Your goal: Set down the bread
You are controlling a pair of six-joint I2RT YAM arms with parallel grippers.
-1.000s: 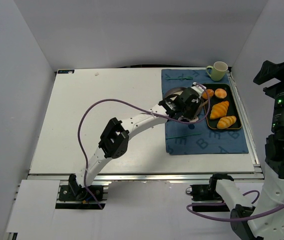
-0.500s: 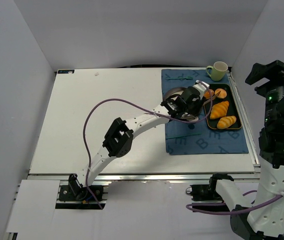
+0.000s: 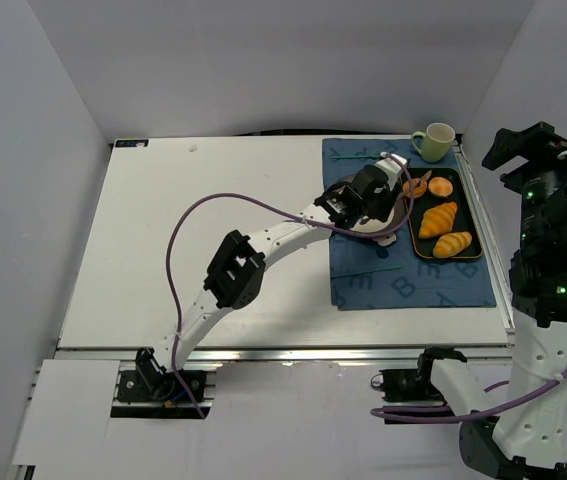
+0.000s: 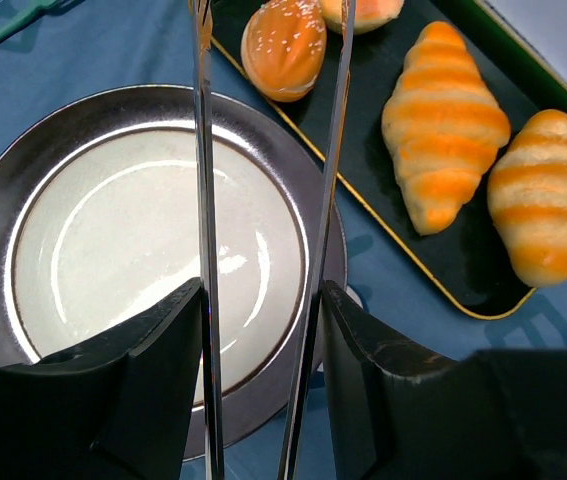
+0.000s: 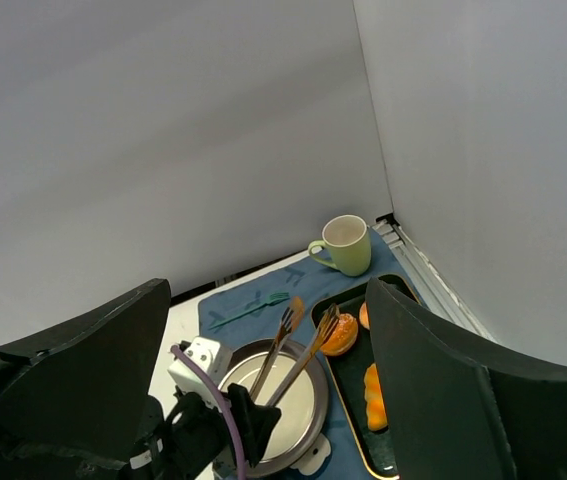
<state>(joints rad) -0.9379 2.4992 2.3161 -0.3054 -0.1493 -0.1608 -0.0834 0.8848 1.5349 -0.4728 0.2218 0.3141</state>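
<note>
The orange-brown bun (image 4: 283,50) would stay on the black tray if the left gripper lifted now, because the arms of the tongs are spread.
The bread (image 4: 283,48) is a small orange-brown bun at the far end of the black tray (image 4: 363,215); it also shows in the top view (image 3: 415,186) and the right wrist view (image 5: 341,335). My left gripper (image 4: 263,290) is part open, holding metal tongs (image 4: 203,180) above the round metal plate (image 4: 23,180). The tongs' arms are spread, and in the left wrist view they pass either side of the bun. I cannot tell whether they touch it. My right gripper (image 3: 523,150) is open and empty, raised high at the right.
A paler bun (image 4: 363,10) and two ridged croissants (image 4: 443,120) (image 4: 543,195) lie on the same tray. A green mug (image 3: 435,141) stands at the back right of the blue cloth (image 3: 413,285). A teal fork (image 5: 248,308) lies behind the plate.
My left gripper has moved the tongs toward the back over the plate, so the tips now reach the bun. The right arm has shifted slightly left and turned.
</note>
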